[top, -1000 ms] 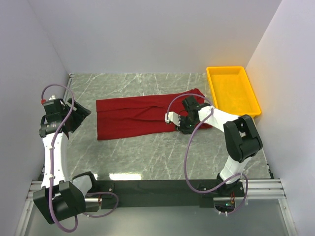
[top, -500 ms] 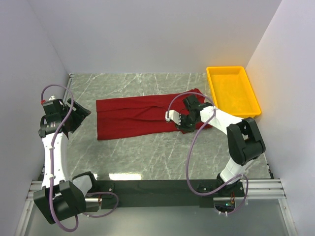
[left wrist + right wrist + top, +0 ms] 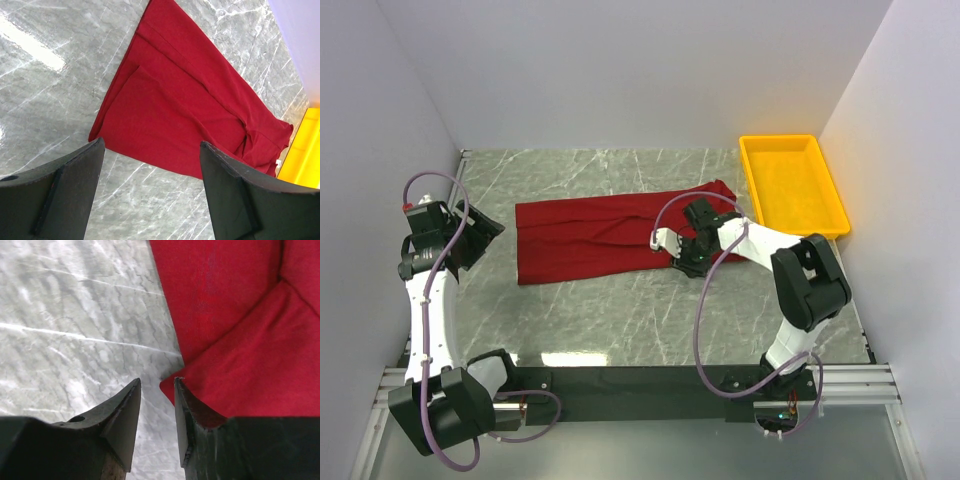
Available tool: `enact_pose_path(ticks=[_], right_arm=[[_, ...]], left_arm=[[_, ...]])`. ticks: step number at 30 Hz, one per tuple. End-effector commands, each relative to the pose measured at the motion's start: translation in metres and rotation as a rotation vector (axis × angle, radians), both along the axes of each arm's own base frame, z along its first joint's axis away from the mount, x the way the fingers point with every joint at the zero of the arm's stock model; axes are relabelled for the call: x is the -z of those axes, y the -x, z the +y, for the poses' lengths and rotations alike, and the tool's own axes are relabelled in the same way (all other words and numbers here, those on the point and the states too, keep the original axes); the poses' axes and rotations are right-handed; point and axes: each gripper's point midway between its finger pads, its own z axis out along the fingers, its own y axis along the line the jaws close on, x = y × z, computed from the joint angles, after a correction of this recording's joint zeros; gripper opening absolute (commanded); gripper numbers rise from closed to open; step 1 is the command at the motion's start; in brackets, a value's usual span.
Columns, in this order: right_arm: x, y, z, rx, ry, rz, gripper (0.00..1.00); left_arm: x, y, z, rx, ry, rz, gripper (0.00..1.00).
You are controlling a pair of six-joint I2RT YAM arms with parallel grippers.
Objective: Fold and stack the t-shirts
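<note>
My right gripper should next take hold of the dark red t-shirt (image 3: 590, 235) by the folded corner at its near edge, so that it can fold that layer across the t-shirt.
The dark red t-shirt (image 3: 590, 235) lies flat on the marble table as a long, partly folded strip running left to right. My right gripper (image 3: 684, 256) is low at the shirt's near edge, towards its right end. In the right wrist view its jaws (image 3: 157, 382) stand a little apart with bare marble and a tip of the shirt between them. A folded corner of the shirt (image 3: 240, 340) lies just beside the right finger, not gripped. My left gripper (image 3: 480, 235) hovers to the left of the shirt, wide open and empty (image 3: 152, 145), looking along the cloth (image 3: 185, 115).
A yellow plastic tray (image 3: 752, 180) stands at the back right, just beyond the shirt's right end, and shows again in the left wrist view (image 3: 305, 150). White walls close in the left, back and right sides. Bare marble (image 3: 620, 320) lies between the shirt and the arm bases.
My right gripper has shifted slightly left and nearer along the shirt's edge, and its jaws have come apart again after closing. The left arm has not moved.
</note>
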Motion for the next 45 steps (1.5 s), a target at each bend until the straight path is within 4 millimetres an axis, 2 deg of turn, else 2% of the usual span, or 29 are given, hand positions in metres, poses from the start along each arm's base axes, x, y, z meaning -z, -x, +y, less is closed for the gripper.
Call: enact_pose_path(ticks=[1, 8, 11, 12, 14, 15, 16, 21, 24, 28, 31, 33, 34, 36, 37, 39, 40, 41, 42, 45], right_arm=[[0.013, -0.002, -0.001, 0.037, 0.028, 0.003, 0.4], [0.021, -0.005, -0.01, 0.059, 0.071, -0.021, 0.36], [0.021, -0.005, -0.01, 0.06, 0.071, -0.023, 0.28], [0.021, -0.005, -0.01, 0.058, 0.072, -0.022, 0.19], [0.02, -0.003, -0.011, 0.058, 0.071, -0.016, 0.1], [0.016, -0.003, -0.01, 0.054, 0.067, -0.022, 0.02], [0.012, -0.004, -0.009, 0.055, 0.059, -0.03, 0.01], [-0.022, -0.008, -0.005, 0.047, 0.006, -0.063, 0.0], [-0.045, -0.017, -0.004, 0.05, -0.018, -0.097, 0.0], [-0.072, -0.038, -0.001, 0.063, -0.042, -0.157, 0.0], [-0.081, -0.056, -0.001, 0.08, -0.029, -0.196, 0.0], [-0.078, -0.069, 0.001, 0.096, -0.018, -0.209, 0.0], [-0.084, -0.08, 0.004, 0.107, -0.02, -0.236, 0.0], [-0.078, -0.098, 0.005, 0.143, 0.002, -0.254, 0.0], [-0.088, -0.111, 0.009, 0.155, -0.007, -0.289, 0.0], [-0.082, -0.128, 0.009, 0.187, 0.013, -0.308, 0.0], [-0.089, -0.138, 0.012, 0.193, 0.007, -0.335, 0.0], [-0.085, -0.147, 0.011, 0.206, 0.027, -0.35, 0.0], [-0.09, -0.155, 0.013, 0.21, 0.026, -0.375, 0.0], [-0.084, -0.17, 0.012, 0.212, 0.056, -0.4, 0.0]], left_arm=[[-0.012, -0.005, 0.0, 0.007, -0.003, -0.047, 0.82], [-0.01, -0.002, 0.0, 0.005, -0.002, -0.048, 0.82], [-0.009, -0.002, 0.001, 0.003, 0.001, -0.049, 0.81], [-0.008, -0.002, 0.001, 0.003, 0.003, -0.046, 0.81], [-0.009, -0.002, 0.001, 0.003, 0.0, -0.047, 0.81], [-0.01, -0.002, 0.001, 0.004, -0.001, -0.049, 0.81], [-0.01, -0.002, 0.001, 0.003, -0.003, -0.047, 0.81], [-0.011, -0.002, 0.002, 0.004, -0.003, -0.049, 0.81], [-0.011, -0.003, 0.001, 0.005, 0.002, -0.051, 0.81], [-0.014, -0.004, 0.002, 0.005, 0.003, -0.058, 0.81], [-0.016, -0.005, 0.001, 0.011, 0.006, -0.063, 0.81], [-0.015, -0.006, 0.0, 0.012, 0.012, -0.066, 0.81], [-0.015, -0.006, 0.0, 0.012, 0.014, -0.065, 0.81], [-0.014, -0.005, -0.001, 0.013, 0.017, -0.064, 0.81], [-0.014, -0.005, 0.0, 0.011, 0.017, -0.063, 0.81], [-0.014, -0.004, -0.001, 0.013, 0.017, -0.063, 0.81], [-0.013, -0.004, -0.001, 0.013, 0.018, -0.062, 0.81], [-0.014, -0.004, -0.001, 0.013, 0.018, -0.062, 0.81], [-0.014, -0.004, -0.002, 0.016, 0.018, -0.062, 0.81], [-0.012, -0.004, -0.002, 0.018, 0.02, -0.06, 0.81]])
